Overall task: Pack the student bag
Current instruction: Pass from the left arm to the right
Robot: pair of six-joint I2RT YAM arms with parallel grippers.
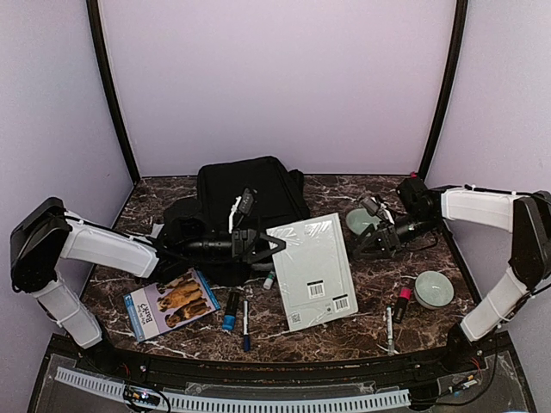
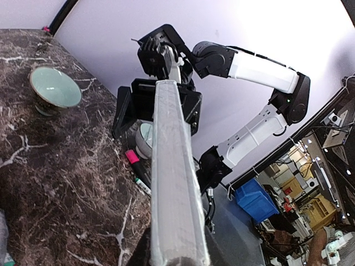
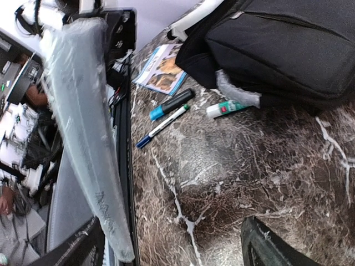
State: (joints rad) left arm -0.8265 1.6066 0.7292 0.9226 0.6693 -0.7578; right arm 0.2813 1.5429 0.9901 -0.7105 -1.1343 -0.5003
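Observation:
The white book should be grabbed by its spine edge (image 1: 348, 265) with my right gripper next, so that its opposite edge stays free to go into the bag.
The student bag (image 1: 250, 194) is a black backpack lying at the back middle of the table, also seen in the right wrist view (image 3: 277, 50). A white plastic-wrapped book (image 1: 312, 268) is in front of it. My left gripper (image 1: 261, 243) is shut on the book's far left corner, and in its wrist view the book (image 2: 172, 183) runs edge-on away from the left gripper (image 2: 177, 257). My right gripper (image 1: 372, 239) is open at the book's right side. In the right wrist view the book (image 3: 83, 127) sits beside the left finger of the right gripper (image 3: 175, 249), and the jaws stand wide apart.
A dog-picture book (image 1: 172, 303), blue highlighter (image 1: 231, 311), blue pen (image 1: 245, 323) and small white-green tube (image 1: 269, 280) lie front left. Two pale green bowls (image 1: 433, 289) (image 1: 362, 222), a pink highlighter (image 1: 401, 304) and a white pen (image 1: 389, 329) lie on the right.

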